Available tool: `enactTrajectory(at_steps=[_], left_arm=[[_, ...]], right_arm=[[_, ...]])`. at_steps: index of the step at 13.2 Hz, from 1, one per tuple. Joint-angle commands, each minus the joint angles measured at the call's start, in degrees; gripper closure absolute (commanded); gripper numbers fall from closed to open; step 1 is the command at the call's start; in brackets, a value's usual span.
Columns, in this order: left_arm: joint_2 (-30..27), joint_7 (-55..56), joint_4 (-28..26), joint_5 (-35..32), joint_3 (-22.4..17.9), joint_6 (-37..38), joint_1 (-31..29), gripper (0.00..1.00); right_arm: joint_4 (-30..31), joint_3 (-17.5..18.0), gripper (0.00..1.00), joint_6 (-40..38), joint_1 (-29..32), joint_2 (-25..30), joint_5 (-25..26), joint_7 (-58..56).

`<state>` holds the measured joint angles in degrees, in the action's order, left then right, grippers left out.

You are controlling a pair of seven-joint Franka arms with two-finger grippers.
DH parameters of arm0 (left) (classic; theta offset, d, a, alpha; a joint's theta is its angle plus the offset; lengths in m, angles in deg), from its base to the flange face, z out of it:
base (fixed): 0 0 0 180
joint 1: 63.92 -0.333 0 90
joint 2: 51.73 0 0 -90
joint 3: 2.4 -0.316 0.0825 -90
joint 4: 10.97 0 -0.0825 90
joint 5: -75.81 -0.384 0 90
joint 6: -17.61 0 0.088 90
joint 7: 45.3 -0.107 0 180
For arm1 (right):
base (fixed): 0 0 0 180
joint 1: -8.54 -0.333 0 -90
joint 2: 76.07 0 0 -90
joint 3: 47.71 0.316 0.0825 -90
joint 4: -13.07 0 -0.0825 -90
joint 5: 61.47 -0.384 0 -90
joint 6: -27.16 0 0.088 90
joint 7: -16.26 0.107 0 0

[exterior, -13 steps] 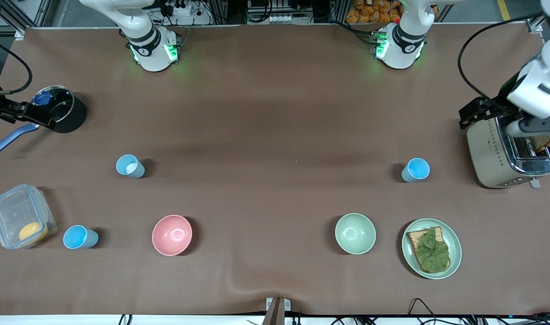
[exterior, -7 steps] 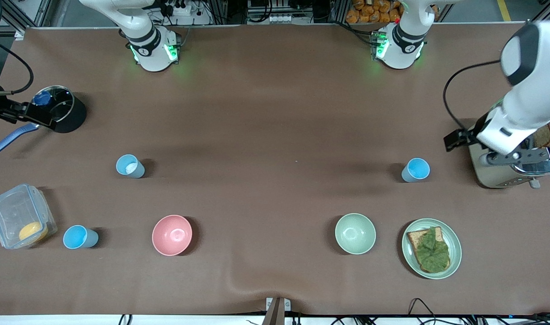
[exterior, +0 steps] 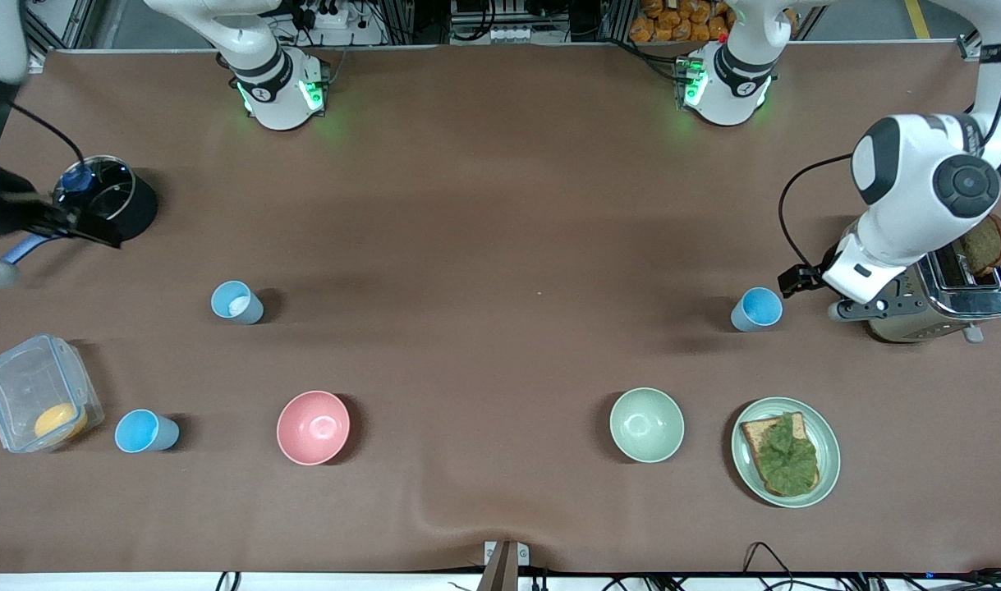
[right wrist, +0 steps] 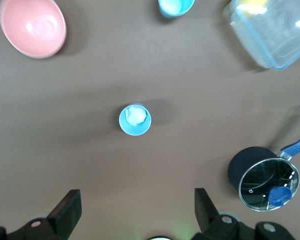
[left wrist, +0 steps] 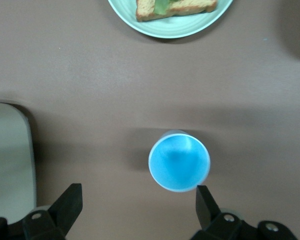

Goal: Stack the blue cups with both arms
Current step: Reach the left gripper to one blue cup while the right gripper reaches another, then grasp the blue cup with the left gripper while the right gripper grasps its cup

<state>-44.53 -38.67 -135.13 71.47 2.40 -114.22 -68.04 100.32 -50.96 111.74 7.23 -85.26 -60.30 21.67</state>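
I should stack the blue cups, so next I need to grab the cup with the white bit [exterior: 238, 305] by its rim [exterior: 229, 285] with my right gripper.
Three blue cups stand upright on the brown table. One [exterior: 757, 309] is beside the toaster at the left arm's end. One [exterior: 237, 302] has something white in it. One [exterior: 145, 432] stands beside the clear box. My left gripper [exterior: 849, 310] hangs open and empty between the toaster and the first cup [left wrist: 179, 161], which sits just ahead of one finger [left wrist: 208, 204]. My right gripper [right wrist: 136, 210] is open and empty, high over the table. It sees the cup with the white bit [right wrist: 135, 120] and another cup [right wrist: 176, 6].
A toaster [exterior: 931, 300] holds toast. A plate [exterior: 828, 476] carries bread and lettuce. A pale green bowl [exterior: 646, 424] and a pink bowl [exterior: 313, 427] stand nearer the front camera. A black pot [exterior: 106, 201] and a clear box [exterior: 36, 394] stand at the right arm's end.
My left arm has swung down from over the toaster to beside the nearby blue cup. My right arm has shifted by the pot. The cups have not moved.
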Motion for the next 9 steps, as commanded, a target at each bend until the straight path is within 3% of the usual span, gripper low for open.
enactTrajectory(at_steps=[1,3,7,8,9], left_arm=[[2.2,-0.9,-0.9,-1.2,0.4,-3.3,-0.6,0.00],[4.8,-0.9,-1.4,-1.2,0.4,-4.9,-0.6,0.00],[8.6,-0.9,-4.4,-1.2,0.4,-12.6,-0.6,0.00],[9.1,-0.8,-4.5,-1.2,0.4,-12.8,-0.8,0.10],[9.8,-0.7,-4.4,-1.2,0.4,-12.8,-1.2,0.33]], right_arm=[[-0.8,-0.4,0.00,0.3,-0.1,-6.4,1.1,-2.4],[2.3,-0.5,0.00,4.6,0.7,-9.2,1.2,-2.8],[13.9,-0.4,0.00,17.4,1.0,-7.9,1.2,-3.4],[16.3,-0.4,0.00,20.0,1.1,-8.0,1.2,-4.2],[19.4,-0.4,0.00,24.3,1.1,-7.8,1.2,-5.0]])
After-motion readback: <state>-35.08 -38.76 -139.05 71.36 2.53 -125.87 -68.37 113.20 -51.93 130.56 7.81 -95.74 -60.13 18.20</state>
